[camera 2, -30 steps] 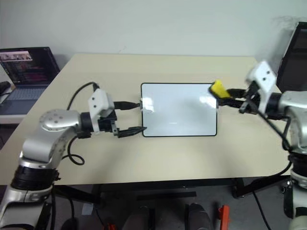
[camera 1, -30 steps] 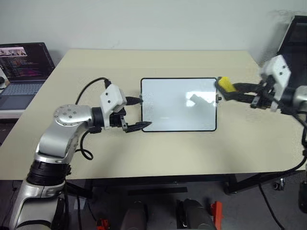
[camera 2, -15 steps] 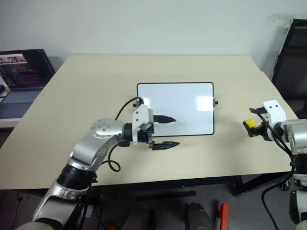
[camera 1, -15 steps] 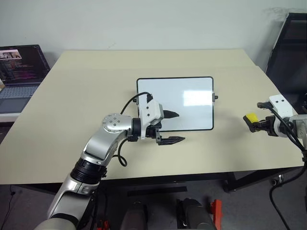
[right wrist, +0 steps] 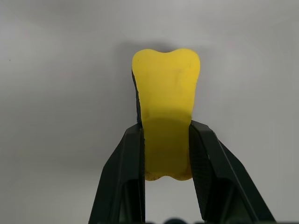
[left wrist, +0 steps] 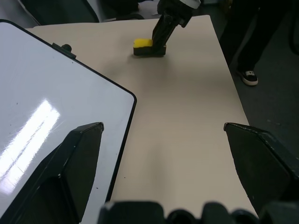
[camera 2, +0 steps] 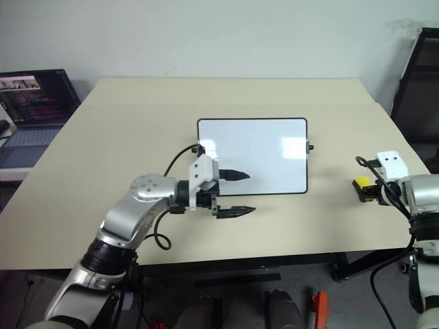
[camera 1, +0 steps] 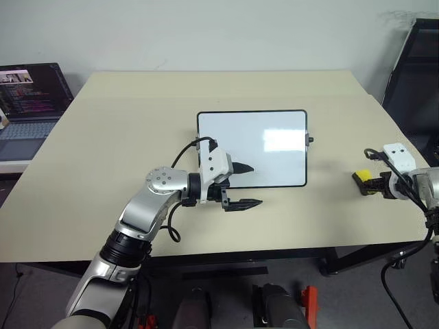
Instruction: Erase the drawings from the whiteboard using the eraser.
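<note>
The yellow eraser's lower edge is on the tabletop beside the board, and the eraser would stay lying there, so it is now time for my right gripper to open.
The whiteboard [camera 1: 252,147] stands tilted on its stand at the middle of the beige table, and the drawings are out of view: its white surface shows just glare. My left gripper [camera 1: 255,185] is open at the board's near left corner, one finger over the board and the other over the table in front of it. The same corner [left wrist: 56,102] appears in the left wrist view. The yellow eraser [camera 1: 361,181] is down at the tabletop well to the right of the board. My right gripper [right wrist: 166,135] is shut on the eraser [right wrist: 166,93], squeezing its sides.
An open laptop [camera 1: 31,96] sits on a side surface at the far left. A black chair-like frame [camera 1: 411,75] stands beyond the table's right edge. A person's shoe [left wrist: 250,77] and dark leg show on the floor beside that edge.
My right gripper carried the eraser from the board's right edge down and to the right onto the table. My left gripper moved from the board's left side to its near left corner.
</note>
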You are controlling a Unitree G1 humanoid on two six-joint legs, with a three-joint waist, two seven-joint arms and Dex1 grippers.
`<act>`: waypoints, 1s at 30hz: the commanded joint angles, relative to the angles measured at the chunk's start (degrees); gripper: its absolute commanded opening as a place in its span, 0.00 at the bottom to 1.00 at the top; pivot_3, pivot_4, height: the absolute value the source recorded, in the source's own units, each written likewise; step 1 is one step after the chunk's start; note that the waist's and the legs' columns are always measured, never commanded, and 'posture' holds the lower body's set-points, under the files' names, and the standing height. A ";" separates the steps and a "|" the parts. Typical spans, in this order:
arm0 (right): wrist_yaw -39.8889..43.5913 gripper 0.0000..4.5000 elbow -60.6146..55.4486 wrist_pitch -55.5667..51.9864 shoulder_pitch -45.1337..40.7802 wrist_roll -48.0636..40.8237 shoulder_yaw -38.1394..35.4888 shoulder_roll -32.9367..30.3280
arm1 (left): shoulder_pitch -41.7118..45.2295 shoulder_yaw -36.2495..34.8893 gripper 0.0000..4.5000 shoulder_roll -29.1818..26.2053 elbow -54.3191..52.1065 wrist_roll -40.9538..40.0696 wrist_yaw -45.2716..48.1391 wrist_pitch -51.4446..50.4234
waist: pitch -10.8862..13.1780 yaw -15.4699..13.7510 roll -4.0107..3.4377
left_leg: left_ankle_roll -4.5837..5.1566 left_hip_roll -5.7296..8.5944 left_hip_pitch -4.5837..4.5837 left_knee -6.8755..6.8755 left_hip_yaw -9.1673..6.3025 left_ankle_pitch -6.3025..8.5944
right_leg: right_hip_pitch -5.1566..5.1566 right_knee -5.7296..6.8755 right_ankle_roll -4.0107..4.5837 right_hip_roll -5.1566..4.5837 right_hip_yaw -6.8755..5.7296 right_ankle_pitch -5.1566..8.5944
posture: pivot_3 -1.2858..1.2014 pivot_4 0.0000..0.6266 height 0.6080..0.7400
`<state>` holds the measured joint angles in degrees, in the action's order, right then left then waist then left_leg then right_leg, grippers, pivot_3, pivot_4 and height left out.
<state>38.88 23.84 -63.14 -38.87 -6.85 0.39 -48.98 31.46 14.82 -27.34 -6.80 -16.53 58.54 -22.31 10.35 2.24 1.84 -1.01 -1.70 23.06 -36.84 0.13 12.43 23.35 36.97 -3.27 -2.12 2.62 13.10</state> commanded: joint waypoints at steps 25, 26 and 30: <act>-6.26 0.99 -8.16 16.25 -2.52 0.56 -6.14 0.98 | -0.12 -11.02 1.00 -1.30 2.67 -0.06 -8.12 4.05 | 0.04 0.42 -0.06 | 0.00 -0.02 -0.01 0.07 -0.02 0.00 | 0.06 0.00 0.03 0.01 -0.02 0.03 | 0.52 0.24 1.00; -8.28 0.99 -8.50 21.50 -1.38 0.90 -7.24 2.81 | 0.30 -13.65 1.00 -0.99 4.56 0.60 -11.35 5.51 | 0.04 0.51 -0.05 | 0.00 -0.03 -0.01 0.07 -0.01 0.00 | 0.06 0.01 0.02 0.02 -0.02 0.02 | 0.52 0.24 1.00; -14.37 0.99 -8.02 33.37 1.48 -1.13 -13.05 10.51 | 2.54 -22.16 1.00 -0.36 9.30 2.28 -23.72 7.26 | 0.05 0.43 -0.03 | 0.00 -0.03 0.03 0.08 -0.04 0.00 | 0.04 -0.02 -0.10 0.02 -0.04 -0.05 | 0.52 0.24 1.00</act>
<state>27.05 16.38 -34.58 -37.45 -5.97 -8.26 -40.01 31.85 -2.85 -27.85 1.64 -15.21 40.95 -16.81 10.40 2.67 1.81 -1.01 -1.71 23.13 -36.77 0.10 12.43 23.42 36.96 -3.39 -2.12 2.58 13.04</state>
